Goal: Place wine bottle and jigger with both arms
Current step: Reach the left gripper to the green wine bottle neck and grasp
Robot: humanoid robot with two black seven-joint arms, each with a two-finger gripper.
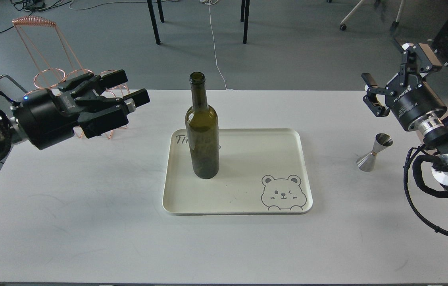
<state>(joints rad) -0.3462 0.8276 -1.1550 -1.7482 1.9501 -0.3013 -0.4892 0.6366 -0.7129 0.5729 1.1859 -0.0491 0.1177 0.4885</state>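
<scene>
My left gripper grabs the wine bottle by its neck (199,95) next, to place it in the copper rack (46,76).
The wine bottle (202,131) stands upright on the left part of a cream tray (247,206) with a bear drawing. The jigger (373,152) stands upright on the white table to the right of the tray. My left gripper (126,87) is open and empty, raised to the left of the bottle with its fingers pointing toward the bottle's neck. My right gripper (392,67) is open and empty, raised above and behind the jigger near the table's far right edge.
A copper wire bottle rack (69,79) stands at the table's back left, partly behind my left gripper. The white table (128,238) has its edges near both arms. Chair and table legs stand on the floor beyond.
</scene>
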